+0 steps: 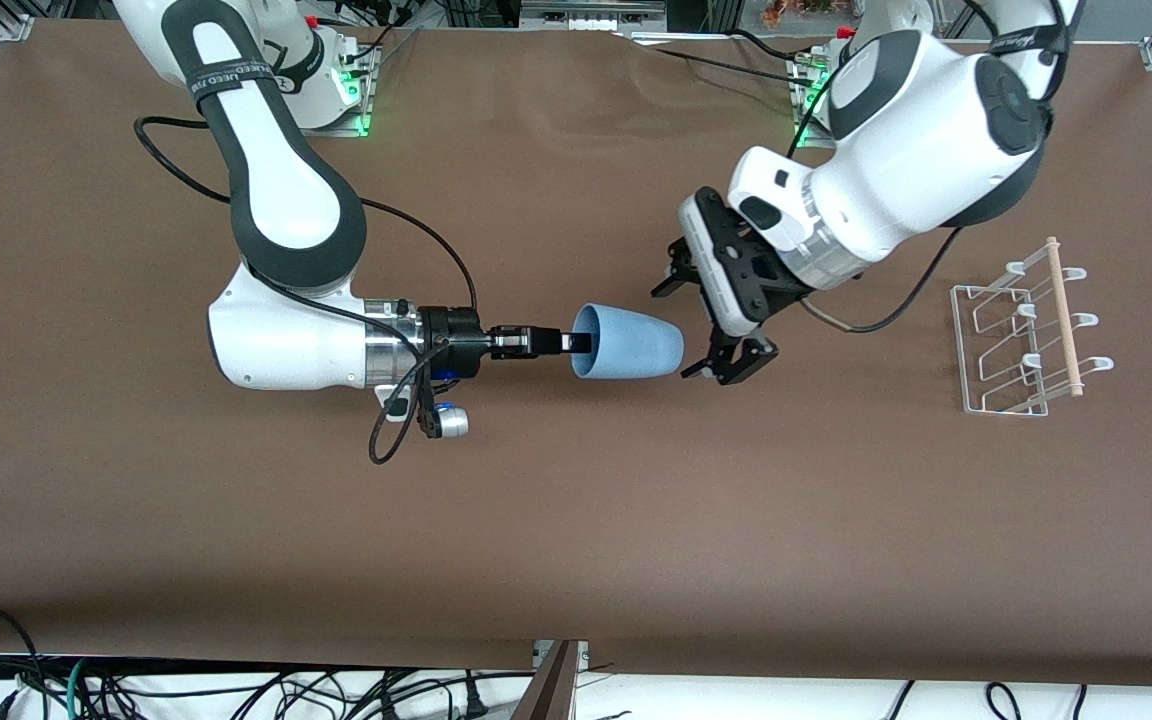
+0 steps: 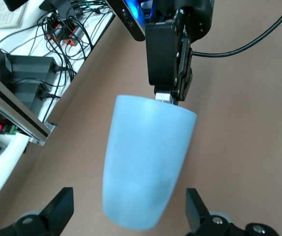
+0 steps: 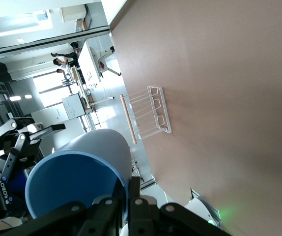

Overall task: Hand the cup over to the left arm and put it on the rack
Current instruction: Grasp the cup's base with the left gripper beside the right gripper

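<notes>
My left gripper will reach the light-blue cup and pick it up by its closed base, so the cup's open rim stays free to slide onto the rack [image 1: 1026,335].
The light-blue cup [image 1: 628,342] hangs on its side above the middle of the table. My right gripper [image 1: 576,342] is shut on its rim, one finger inside and one outside, as the right wrist view shows [image 3: 129,206]. The cup's base points at my left gripper [image 1: 711,325], which is open just off that base, one finger [image 1: 733,366] on each side of it. In the left wrist view the cup [image 2: 146,167] fills the middle, its base between the two spread fingertips [image 2: 62,206]. The white wire rack [image 1: 1026,335] stands toward the left arm's end of the table.
The brown table mat [image 1: 576,520] lies bare under the cup. The right arm's black cable [image 1: 406,420] hangs below its wrist. The rack also shows in the right wrist view [image 3: 148,114].
</notes>
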